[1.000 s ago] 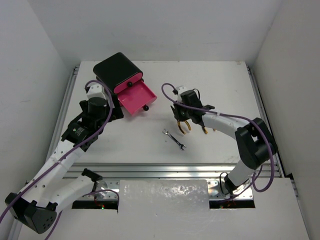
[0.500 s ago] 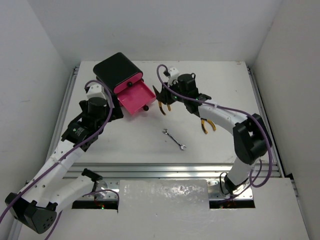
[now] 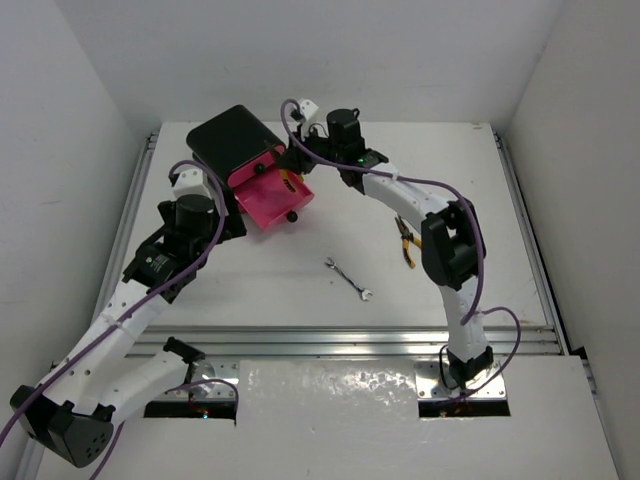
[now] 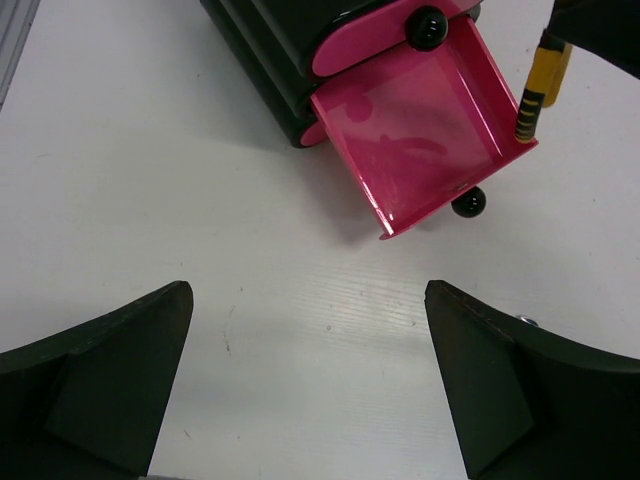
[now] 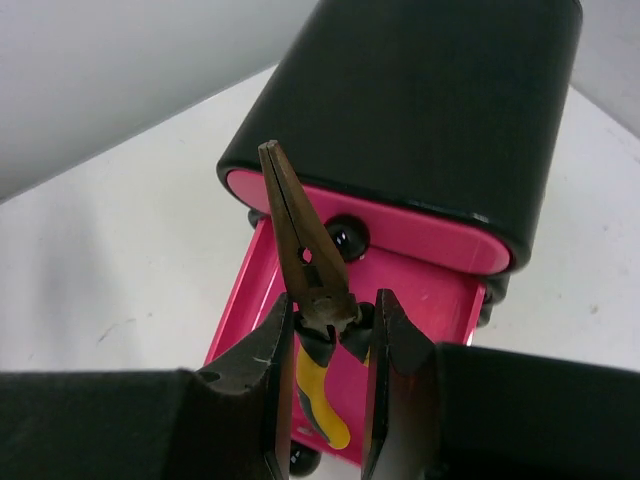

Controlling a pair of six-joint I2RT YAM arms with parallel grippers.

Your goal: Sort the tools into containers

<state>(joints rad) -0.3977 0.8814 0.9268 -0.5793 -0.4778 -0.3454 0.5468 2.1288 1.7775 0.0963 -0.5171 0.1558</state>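
Observation:
My right gripper holds the pliers and needs to keep holding them until it has lowered them about 7 cm into the drawer. One handle of the pliers hangs high at the drawer's side, so the pliers would end up across the drawer's edge if I opened now.
My right gripper (image 5: 330, 315) is shut on yellow-and-black pliers (image 5: 300, 250), nose pointing away from me, handles hanging over the open pink drawer (image 5: 425, 290) of the black box (image 5: 420, 110). In the top view this gripper (image 3: 294, 166) is above the drawer (image 3: 268, 203), at the front of the box (image 3: 232, 138). The left wrist view shows a pliers handle (image 4: 534, 95) at the drawer's (image 4: 410, 130) right wall. My left gripper (image 4: 308, 295) is open and empty over bare table, near the drawer; it shows in the top view (image 3: 232, 226). Second pliers (image 3: 405, 242) and a silver wrench (image 3: 349, 278) lie on the table. No screwdrivers are in view.
The upper drawer is closed, with a black knob (image 4: 428, 25); the open drawer's knob (image 4: 468, 203) faces the table. The right arm (image 3: 400, 195) stretches across the back of the table. White walls stand close on three sides.
My right gripper has carried the pliers from the table's middle to the back left, over the open drawer. The left arm has not moved.

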